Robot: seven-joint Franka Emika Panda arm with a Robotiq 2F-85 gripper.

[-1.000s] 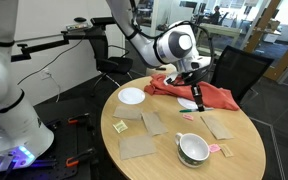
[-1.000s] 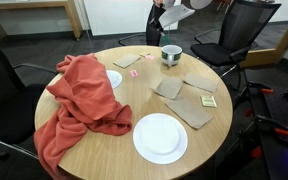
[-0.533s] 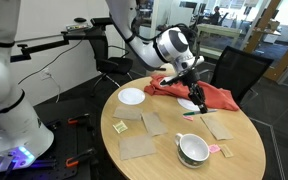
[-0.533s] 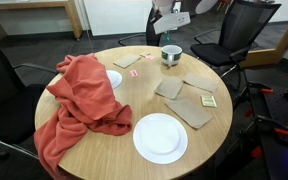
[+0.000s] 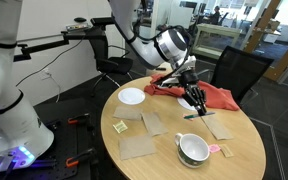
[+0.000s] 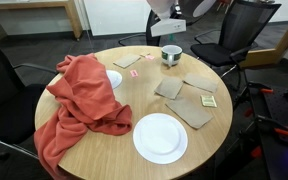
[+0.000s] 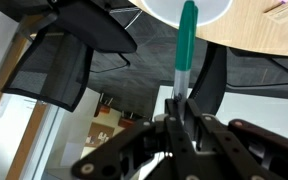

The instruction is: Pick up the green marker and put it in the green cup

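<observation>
I will move the green marker toward the rim of the cup before my gripper lets go of it. That rim is beyond my fingers, so the marker would fall short now.
My gripper [image 7: 179,102] is shut on the green marker [image 7: 186,40], which sticks out straight from between the fingers. In the wrist view the marker's far end points at the white rim of the green cup [image 7: 189,8] at the top edge. In both exterior views the gripper [image 5: 193,97] [image 6: 173,19] hangs above the round wooden table. The cup stands upright near the table edge [image 5: 193,150] [image 6: 171,54], apart from the gripper. The marker can be made out in the exterior views.
A red cloth [image 5: 209,94] [image 6: 79,105] lies heaped on the table beside the gripper. There are white plates [image 5: 132,96] [image 6: 160,137], several flat brown napkins [image 5: 139,147] [image 6: 194,110] and a pink bit [image 5: 216,149] by the cup. Black chairs [image 5: 239,70] ring the table.
The wrist has swung a little to the left and turned, and the gripper has risen slightly. The marker stays in the jaws. The cup has not moved.
</observation>
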